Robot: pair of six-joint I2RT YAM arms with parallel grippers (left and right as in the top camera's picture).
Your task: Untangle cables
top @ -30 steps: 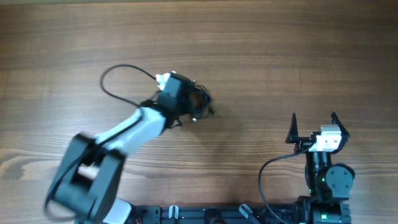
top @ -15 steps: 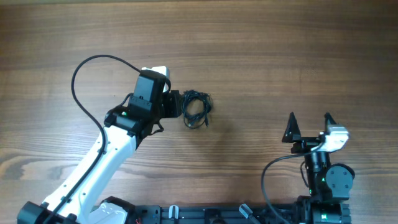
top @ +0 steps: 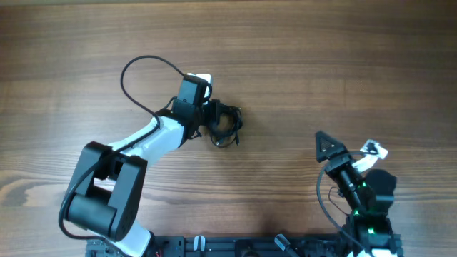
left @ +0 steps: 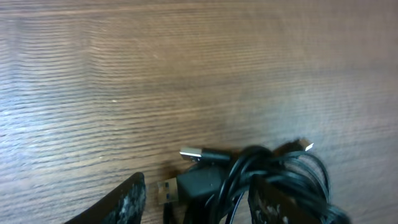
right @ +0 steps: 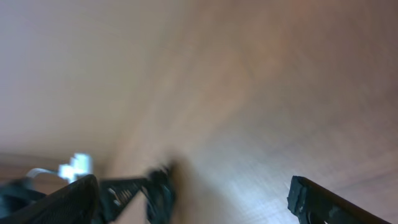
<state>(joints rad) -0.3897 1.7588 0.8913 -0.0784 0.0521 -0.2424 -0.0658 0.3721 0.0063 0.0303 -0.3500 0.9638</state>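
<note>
The cables should next be grabbed at their USB plug side by my left gripper to untangle them, which leaves their other parts free for my right gripper.
The cables lie in one small black knot on the wooden table, just left of centre. My left gripper reaches into the knot from the left. In the left wrist view its jaws stand apart around part of the cables; a silver USB plug and some strands lie between the fingers, with a gap beside the plug. A second plug points left just beyond. My right gripper hangs open at the lower right, far from the knot, with nothing between its fingers.
The left arm's own thick black cable loops over the table behind its wrist. The right wrist view is blurred; a dark shape shows far off between the fingers. Bare wood surrounds the knot.
My left gripper opened and let go of the knot, drew back left, then moved in around it again. The knot stayed on the table. My right arm turned and tilted toward the left.
</note>
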